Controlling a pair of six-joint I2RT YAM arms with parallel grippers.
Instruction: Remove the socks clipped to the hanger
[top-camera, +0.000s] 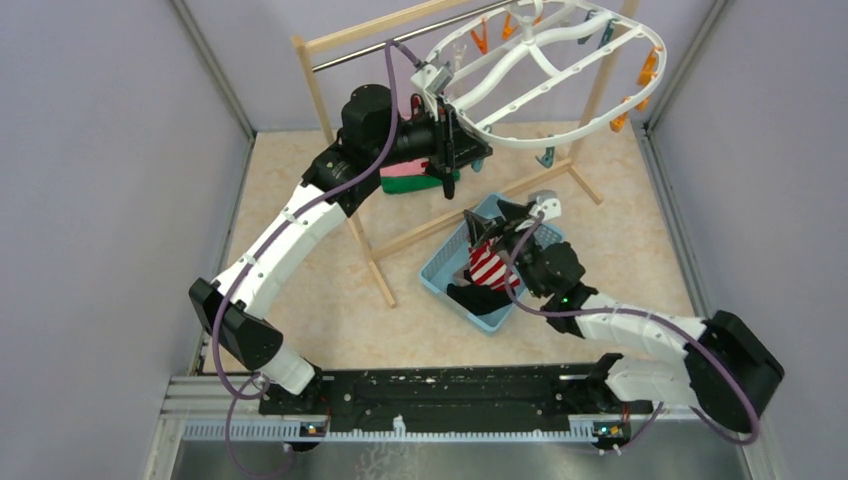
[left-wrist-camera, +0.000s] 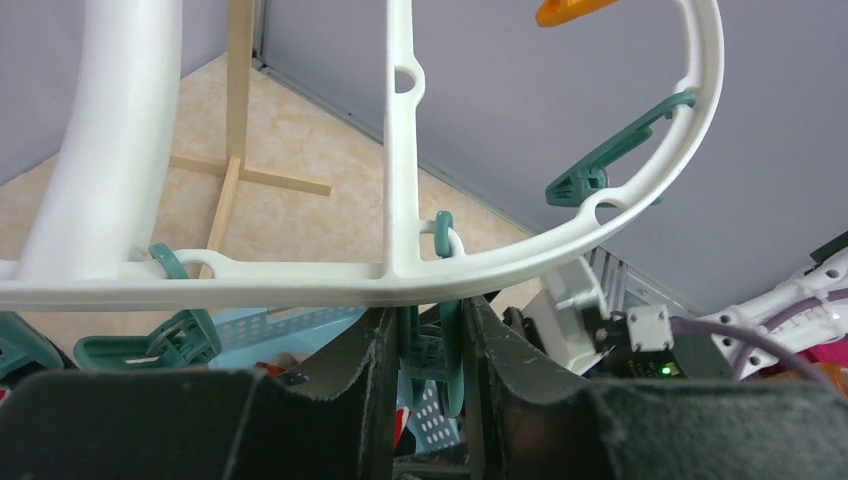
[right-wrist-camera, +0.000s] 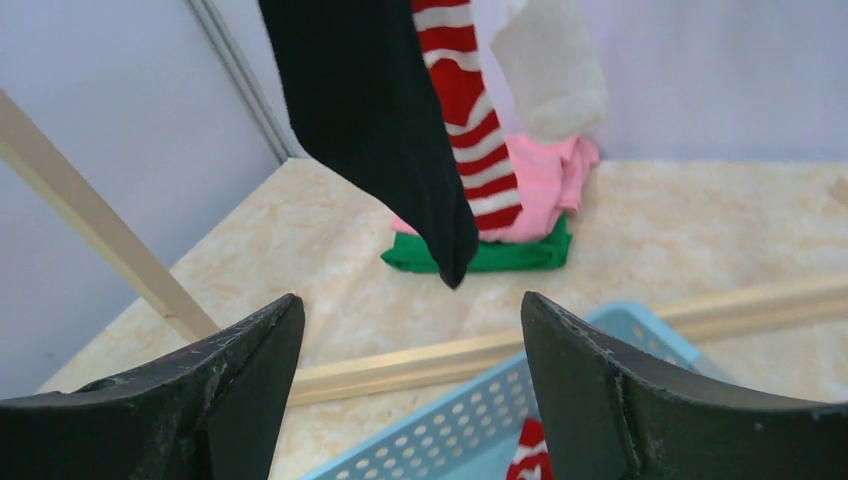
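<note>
The black sock still needs to come off the hanger. My right gripper should next grip the sock by its lower hanging end, which leaves the clipped top free.
The white oval hanger (top-camera: 560, 55) hangs tilted from the rack's bar, with teal and orange clips along its rim. My left gripper (top-camera: 450, 150) is just under its near rim (left-wrist-camera: 300, 275), shut on a teal clip (left-wrist-camera: 445, 350). In the right wrist view a black sock (right-wrist-camera: 390, 120), a red-and-white striped sock (right-wrist-camera: 470, 130) and a white sock (right-wrist-camera: 550, 70) hang down ahead. My right gripper (right-wrist-camera: 410, 330) is open and empty below them, over the blue basket (top-camera: 440, 272). A striped sock (top-camera: 488, 268) and a black sock (top-camera: 482, 298) lie in the basket.
The wooden rack (top-camera: 345, 195) with its metal bar stands at the back, its foot rail (right-wrist-camera: 420, 360) crossing just beyond the basket. Folded pink (right-wrist-camera: 545, 185) and green (right-wrist-camera: 510, 255) cloths lie on the floor behind. Grey walls close in on the sides.
</note>
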